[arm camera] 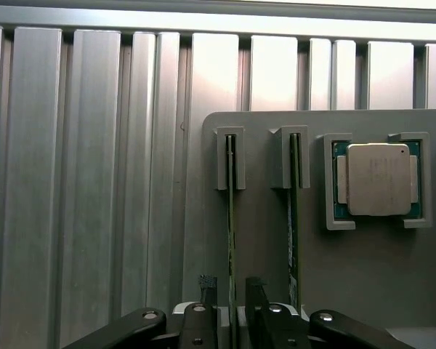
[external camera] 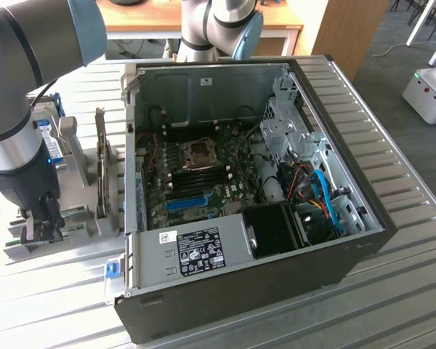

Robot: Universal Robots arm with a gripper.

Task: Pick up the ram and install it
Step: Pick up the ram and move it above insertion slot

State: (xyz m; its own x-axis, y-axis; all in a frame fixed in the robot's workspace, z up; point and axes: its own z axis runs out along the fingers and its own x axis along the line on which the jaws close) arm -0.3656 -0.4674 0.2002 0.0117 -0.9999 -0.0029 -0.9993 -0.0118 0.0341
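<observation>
The ram is to be installed in the open computer case, so the robot's gripper needs to take the ram stick by its middle (arm camera: 232, 297) next.
Two thin green ram sticks stand on edge in slots of a grey holder (arm camera: 261, 254). In the wrist view my gripper (arm camera: 231, 292) is open and straddles one ram stick (arm camera: 231, 218). One dark fingertip (arm camera: 207, 287) is on each side of it, with a small gap to the board. The other ram stick (arm camera: 294, 218) stands in the neighbouring slot. In the exterior view my gripper (external camera: 42, 227) hangs low over the holder (external camera: 83, 227), on the exterior view's left of the open computer case (external camera: 240, 291).
A processor chip (arm camera: 378, 179) lies in a square pocket of the holder beside the sticks. The case shows its motherboard (external camera: 203, 174) with a blue slot (external camera: 187, 201) and dark memory slots. A hard drive (external camera: 49, 142) and an upright card (external camera: 100, 163) stand on the holder. The ribbed metal table (arm camera: 94, 182) lies underneath.
</observation>
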